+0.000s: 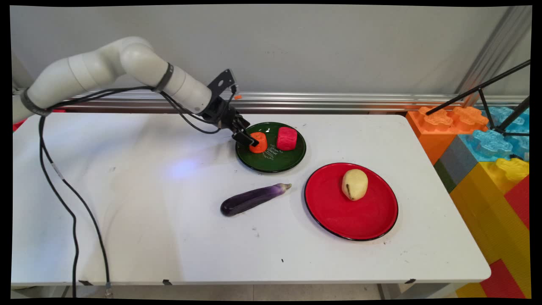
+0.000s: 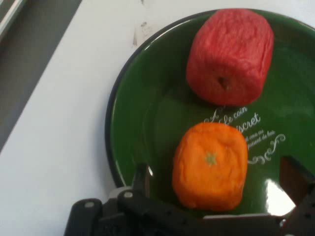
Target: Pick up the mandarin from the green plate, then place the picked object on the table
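My gripper picks up the small orange fruit by its rounded sides next. Then my gripper carries the orange fruit toward the red plate [image 1: 345, 213].
My gripper [image 1: 250, 140] [image 2: 219, 173] stands open over the left side of a dark green plate [image 1: 271, 166] [image 2: 147, 98]. An orange fruit [image 1: 259, 143] [image 2: 210, 166] sits on the plate between its two fingers, with a gap on each side. In the hand view one finger [image 2: 141, 178] is to the left of the orange and the other [image 2: 294, 178] to its right. A red fruit [image 1: 287, 138] [image 2: 230, 55] rests on the same plate just beyond the orange, untouched.
A red plate [image 1: 338, 220] holding a pale yellow pear [image 1: 355, 184] lies to the right front. A purple eggplant [image 1: 254, 199] lies on the white table [image 1: 127, 212] in front of the green plate. Large coloured blocks [image 1: 487, 152] stand at the table's right end.
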`<state>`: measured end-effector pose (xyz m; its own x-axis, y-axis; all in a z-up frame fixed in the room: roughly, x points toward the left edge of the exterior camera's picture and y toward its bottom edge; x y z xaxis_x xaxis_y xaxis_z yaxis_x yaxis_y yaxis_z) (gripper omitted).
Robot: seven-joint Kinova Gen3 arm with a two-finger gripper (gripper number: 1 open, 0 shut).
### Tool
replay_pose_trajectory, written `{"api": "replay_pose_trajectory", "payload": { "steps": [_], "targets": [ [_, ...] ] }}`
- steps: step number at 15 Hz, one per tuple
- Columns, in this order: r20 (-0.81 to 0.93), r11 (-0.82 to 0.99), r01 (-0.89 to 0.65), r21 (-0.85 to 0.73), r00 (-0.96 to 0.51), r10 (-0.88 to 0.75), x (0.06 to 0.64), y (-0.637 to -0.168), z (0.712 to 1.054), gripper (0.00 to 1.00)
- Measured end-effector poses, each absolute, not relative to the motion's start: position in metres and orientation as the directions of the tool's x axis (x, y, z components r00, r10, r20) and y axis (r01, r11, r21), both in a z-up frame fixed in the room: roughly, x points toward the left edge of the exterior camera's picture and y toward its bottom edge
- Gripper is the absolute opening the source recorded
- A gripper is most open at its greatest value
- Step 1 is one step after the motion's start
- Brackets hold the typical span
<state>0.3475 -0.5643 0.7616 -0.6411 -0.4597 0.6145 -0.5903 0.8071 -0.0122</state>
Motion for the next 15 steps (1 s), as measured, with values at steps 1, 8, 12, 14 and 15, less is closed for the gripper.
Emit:
{"api": "replay_pose_trajectory", "payload": {
  "steps": [1,8,12,14,15],
  "targets": [
    [0.617,0.808,-0.590,-0.008,-0.639,-0.460,0.345,-0.566,0.758,1.00],
    [0.625,0.811,-0.585,0.008,-0.630,-0.461,0.335,-0.574,0.743,1.00],
    [0.626,0.815,-0.579,0.006,-0.633,-0.455,0.332,-0.575,0.740,0.00],
    [0.626,0.817,-0.576,0.001,-0.637,-0.450,0.332,-0.575,0.739,0.00],
    [0.625,0.817,-0.576,-0.001,-0.638,-0.450,0.332,-0.575,0.739,0.00]
  ]
}}
